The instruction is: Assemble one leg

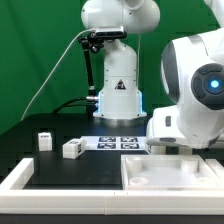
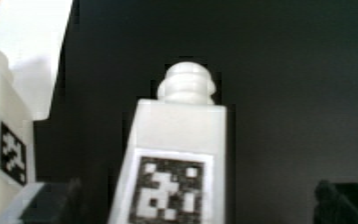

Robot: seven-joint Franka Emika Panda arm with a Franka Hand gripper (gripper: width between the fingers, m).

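My gripper's fingers are on both sides of the leg's tagged body [image 2: 167, 185] in the wrist view. My gripper needs to close on the leg now.
In the wrist view a white leg [image 2: 176, 140] with a black-and-white tag on its side and a rounded peg at its far end lies on the black table. It sits between my gripper [image 2: 197, 206] fingers, nearer one of them. The gripper is open; its dark fingertips [image 2: 51, 205] show at both lower corners, apart from the leg. A second tagged leg [image 2: 2, 120] lies close beside the first. In the exterior view two more legs [image 1: 45, 140] [image 1: 72, 148] lie at the left. There my arm [image 1: 195, 90] hides the gripper's fingers.
The large flat white panel with a raised rim [image 1: 165, 178] lies at the front right. A white L-shaped rail [image 1: 20, 178] runs along the front left. The marker board [image 1: 120, 142] lies before the arm's base [image 1: 118, 95].
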